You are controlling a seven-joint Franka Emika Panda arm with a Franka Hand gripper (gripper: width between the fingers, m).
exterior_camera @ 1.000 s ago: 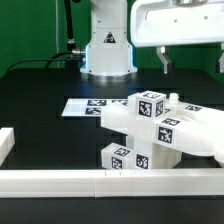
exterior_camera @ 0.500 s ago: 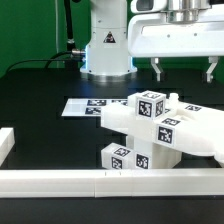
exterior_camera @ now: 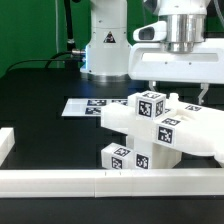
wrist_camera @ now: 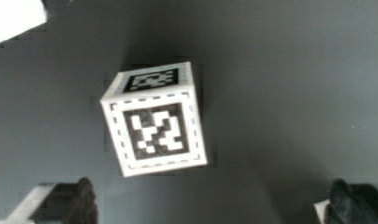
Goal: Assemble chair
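Note:
My gripper needs to move about 3 cm down and about 2 cm across toward the white tagged block before it closes on the block, because my fingers don't reach the block yet in the wrist view.
The chair parts (exterior_camera: 135,125) lie as a cluster of chunky white tagged pieces at the front right of the black table, with a small cube (exterior_camera: 119,157) at their base. My gripper (exterior_camera: 178,92) hangs open just above and behind this cluster, fingers apart and holding nothing. In the wrist view a white tagged block (wrist_camera: 159,120) lies on the dark table ahead of the gripper (wrist_camera: 204,205). Both fingertips (wrist_camera: 54,204) show at the frame's edge, wide apart and clear of the block.
The marker board (exterior_camera: 88,105) lies flat on the table at the exterior view's left of the parts. A long low white border rail (exterior_camera: 100,181) runs along the front, with a short rail end (exterior_camera: 6,143) at the left. The robot base (exterior_camera: 105,45) stands at the back.
The gripper has come down from the top of the exterior view towards the chair parts, staying open. The parts have not moved.

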